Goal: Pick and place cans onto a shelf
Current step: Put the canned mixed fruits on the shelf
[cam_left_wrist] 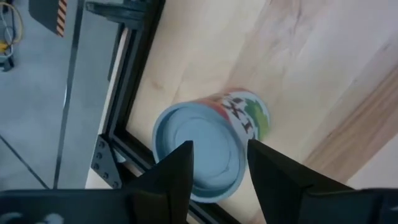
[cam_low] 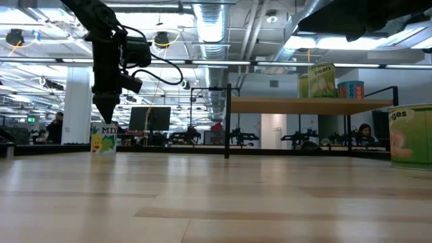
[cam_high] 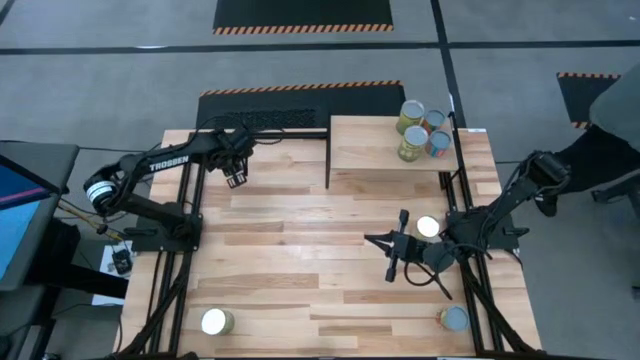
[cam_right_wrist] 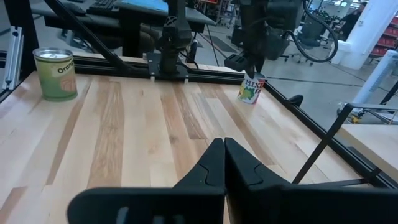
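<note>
The robot can place the MIX can onto the shelf after its left gripper grabs the can, so the left gripper needs to grab it next by its top rim.
My left gripper is open and points down just above a can with a "MIX" label and a silver lid, near the table's far left. The can stands upright on the table, also seen in the right wrist view. In the left wrist view, the lid shows between and beyond the fingers. My right gripper is shut and empty, high over the table's right middle. The shelf at the far right carries several cans.
A silver-lidded can stands beside my right arm. One can stands at the near left, and another at the near right. A green-labelled can shows at the low view's right edge. Black frame rails run along both table sides.
</note>
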